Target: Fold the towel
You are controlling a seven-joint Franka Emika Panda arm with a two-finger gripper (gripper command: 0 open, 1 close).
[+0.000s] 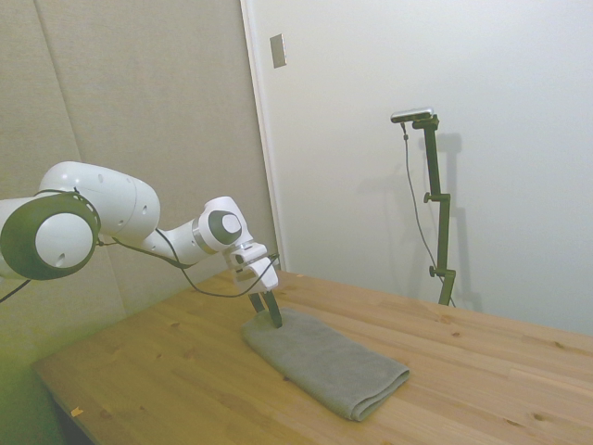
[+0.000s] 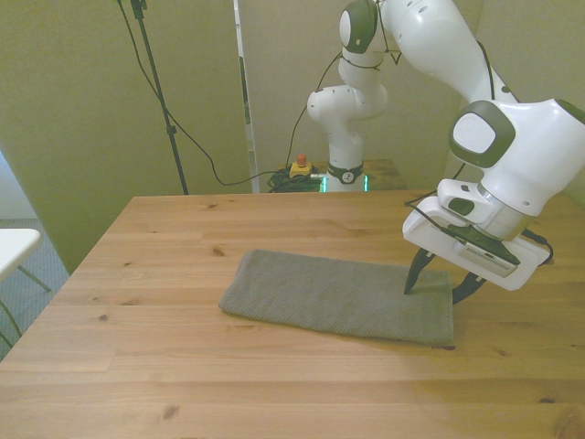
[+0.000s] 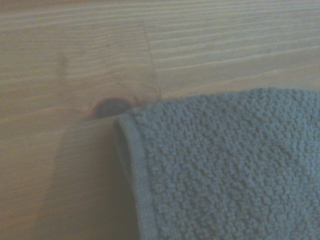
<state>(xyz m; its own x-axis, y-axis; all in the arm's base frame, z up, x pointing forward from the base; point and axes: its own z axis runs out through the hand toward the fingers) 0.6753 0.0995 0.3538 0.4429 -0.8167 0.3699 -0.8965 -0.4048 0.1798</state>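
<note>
The towel's long body [image 2: 324,291] is lying flat on the tabletop. My gripper will next pick the towel up by its hemmed short end [image 2: 450,299], where the towel's edge is free.
The grey towel [image 2: 329,293] lies flat on the wooden table [image 2: 274,384] as a long, layered strip. In the side view the towel [image 1: 324,362] runs from the gripper toward the near table edge. My gripper [image 2: 441,288] is open and low over the towel's end at the front view's right. One fingertip [image 2: 414,282] rests on or just above the cloth; the other hangs just past the towel's end. The side view shows the gripper [image 1: 266,312] pointing down at the towel's far end. Up close, the wrist view shows a hemmed towel corner [image 3: 225,165] on bare wood.
A dark knot [image 3: 107,107] in the wood sits right beside the towel corner. Behind the table a yellow box with a red button [image 2: 299,166] sits among cables. A white surface [image 2: 11,247] pokes in at the front view's left edge.
</note>
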